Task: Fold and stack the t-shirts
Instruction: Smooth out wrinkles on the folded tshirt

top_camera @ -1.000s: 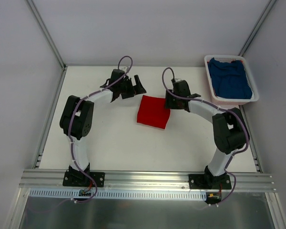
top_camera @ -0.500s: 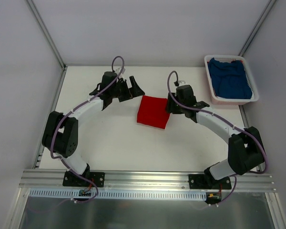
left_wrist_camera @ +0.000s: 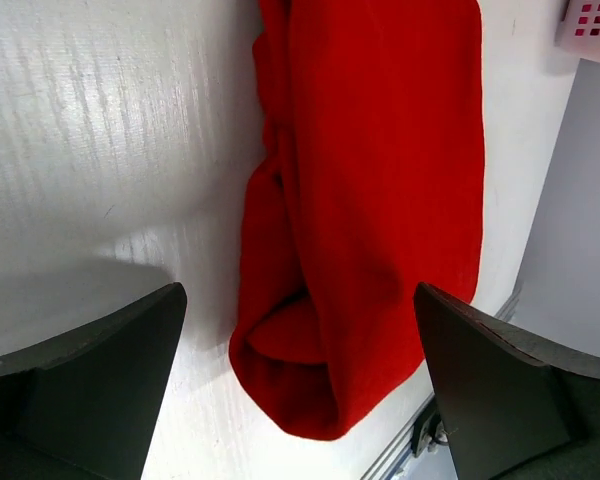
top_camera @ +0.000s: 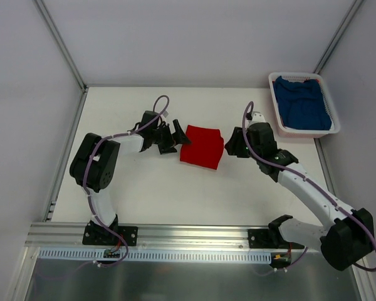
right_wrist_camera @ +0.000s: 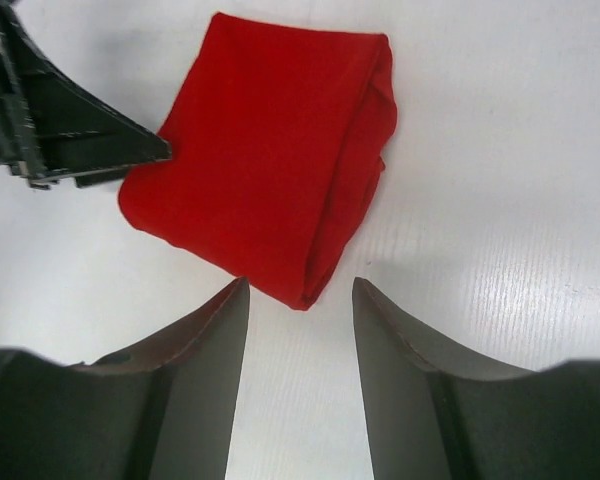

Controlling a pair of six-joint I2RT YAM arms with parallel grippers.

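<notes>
The left gripper grabs the folded red t-shirt's nearest edge next, to slide the shirt aside still folded for stacking.
The red t-shirt (top_camera: 202,147) lies folded into a small square in the middle of the table; it also shows in the left wrist view (left_wrist_camera: 380,190) and the right wrist view (right_wrist_camera: 270,150). The blue t-shirt (top_camera: 304,103) lies crumpled in the white basket (top_camera: 277,108) at the back right. My left gripper (top_camera: 173,139) is open and empty, low at the red shirt's left edge, its jaws spread wide on either side of a corner of the fold (left_wrist_camera: 300,300). My right gripper (top_camera: 236,143) is open and empty just right of the red shirt (right_wrist_camera: 300,285).
The white table (top_camera: 144,188) has a metal rail along its near edge (top_camera: 194,233). Grey walls stand on three sides. The basket sits against the right wall.
The left arm has dropped towards the red shirt; the right arm has risen. The left gripper moved from behind the shirt to its left edge. The right gripper drew back to the right. The shirt's top edge stayed where it was.
</notes>
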